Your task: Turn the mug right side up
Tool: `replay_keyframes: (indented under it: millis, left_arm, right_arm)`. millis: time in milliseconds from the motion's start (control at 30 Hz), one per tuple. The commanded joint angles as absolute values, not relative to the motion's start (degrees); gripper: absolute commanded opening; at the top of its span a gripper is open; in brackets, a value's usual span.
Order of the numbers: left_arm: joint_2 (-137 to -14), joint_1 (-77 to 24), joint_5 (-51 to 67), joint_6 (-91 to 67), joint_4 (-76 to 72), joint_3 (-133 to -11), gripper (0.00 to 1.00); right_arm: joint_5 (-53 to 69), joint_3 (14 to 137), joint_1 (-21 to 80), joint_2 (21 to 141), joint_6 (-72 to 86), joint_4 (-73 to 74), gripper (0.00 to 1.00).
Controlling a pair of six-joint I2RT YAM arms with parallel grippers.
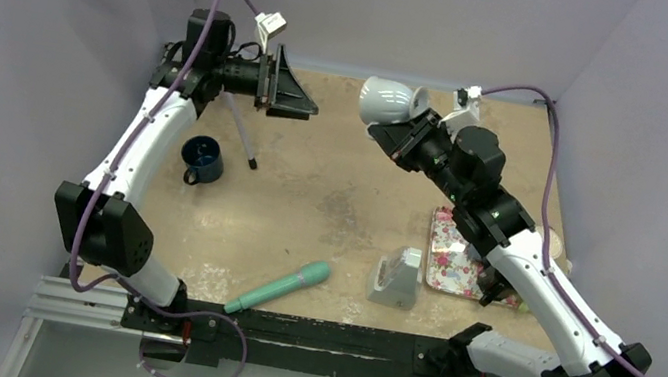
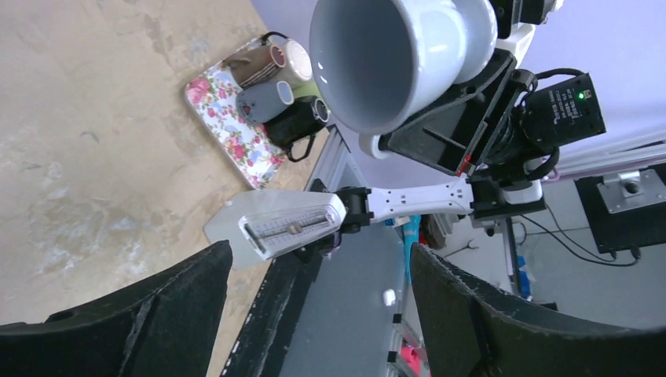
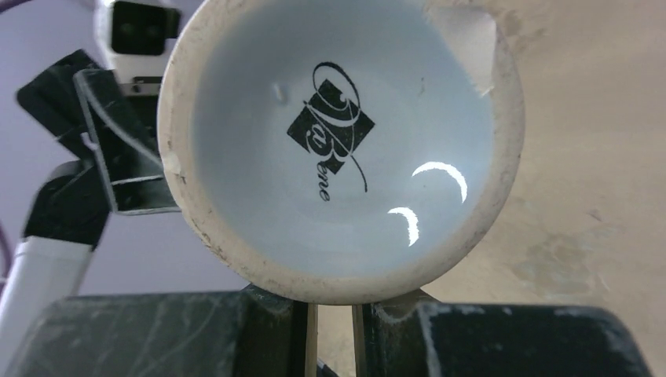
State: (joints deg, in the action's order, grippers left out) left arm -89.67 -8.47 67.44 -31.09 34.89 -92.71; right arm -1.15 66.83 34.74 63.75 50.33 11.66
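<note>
My left gripper takes hold of the white mug by the rim at its opening (image 1: 365,99) (image 2: 411,69) next, since its base stays free to set upright.
A white mug (image 1: 392,103) hangs on its side in the air over the far middle of the table, its mouth turned left. My right gripper (image 1: 412,132) is shut on its handle. In the right wrist view the mug's printed base (image 3: 338,149) fills the frame, above the nearly closed right gripper (image 3: 334,334). My left gripper (image 1: 294,93) is open and empty, raised at the far left and apart from the mug. The left wrist view looks into the mug's open mouth (image 2: 377,55) past the spread left gripper (image 2: 318,314).
A dark blue mug (image 1: 203,160) stands upright at the left. A floral tray (image 1: 446,257) with several mugs sits at the right and also shows in the left wrist view (image 2: 228,126). A grey block (image 1: 397,278) and a teal-handled tool (image 1: 279,286) lie near the front.
</note>
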Motion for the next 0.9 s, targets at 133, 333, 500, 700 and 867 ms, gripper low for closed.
replay_keyframes:
  millis: [133, 333, 500, 700, 867]
  left_arm:
    - [-87.9, -12.0, 69.2, -71.8, -14.7, -81.6, 0.83]
    - [-88.1, -13.0, 67.5, -72.2, -15.8, -82.2, 0.82]
    - [-88.2, -14.4, 67.3, -73.4, -16.9, -80.7, 0.75]
    - [-88.5, -15.1, 66.5, -71.1, -14.9, -80.9, 0.03]
    - [-89.0, -13.6, 63.0, -43.2, 17.1, -89.7, 0.00]
  right_arm:
    - [9.5, 68.8, 35.9, 66.6, 52.6, -8.8, 0.00]
    - [10.7, 70.9, 37.5, 70.3, 52.6, -9.4, 0.00]
    - [11.8, 71.2, 38.6, 73.1, 53.6, -11.3, 0.00]
    - [16.2, 73.8, 40.6, 77.2, 51.6, -12.9, 0.00]
    - [11.4, 73.4, 40.6, 76.0, 47.3, -3.1, 0.26]
